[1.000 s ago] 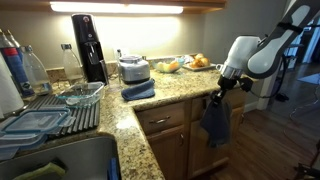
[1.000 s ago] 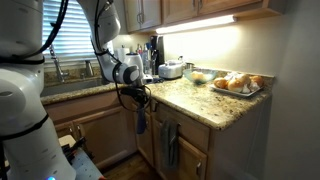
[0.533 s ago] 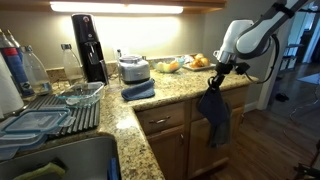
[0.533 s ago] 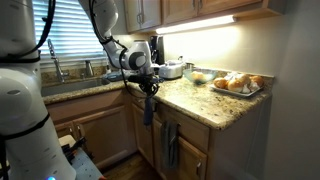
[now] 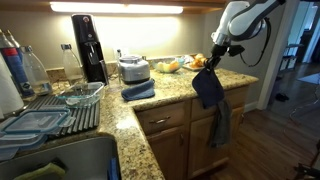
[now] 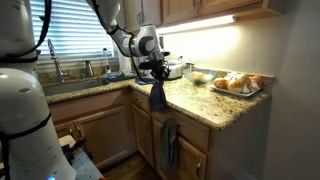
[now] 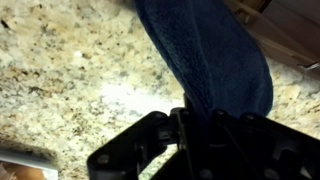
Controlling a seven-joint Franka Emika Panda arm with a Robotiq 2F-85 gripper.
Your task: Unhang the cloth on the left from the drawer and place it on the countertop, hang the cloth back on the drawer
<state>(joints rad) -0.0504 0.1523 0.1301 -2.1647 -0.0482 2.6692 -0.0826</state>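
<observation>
Most of the dark slate-blue cloth hangs past the countertop's edge and would drop short if released now, so my gripper moves the cloth onto the countertop next.
My gripper (image 5: 213, 63) is shut on the top of the dark slate-blue cloth (image 5: 208, 88) and holds it in the air above the edge of the speckled granite countertop (image 5: 170, 88). The cloth hangs free below the jaws in both exterior views (image 6: 158, 95). In the wrist view the cloth (image 7: 212, 55) runs out from between my fingers (image 7: 190, 120) over the countertop (image 7: 70, 70). The wooden drawer (image 5: 165, 119) lies below the counter edge. A lighter grey-blue cloth (image 5: 220, 122) still hangs on the cabinet front, and it also shows in an exterior view (image 6: 169, 143).
A folded light-blue towel (image 5: 138, 90), a silver toaster (image 5: 133, 69) and a black soda maker (image 5: 88, 47) stand on the counter. A fruit bowl (image 5: 170, 66) and a tray of bread (image 6: 238, 84) sit further along. A dish rack (image 5: 50, 112) lies beside the sink.
My gripper has risen from in front of the cabinet to above the counter edge, lifting the dark cloth off the drawer front. The lighter cloth stays hanging.
</observation>
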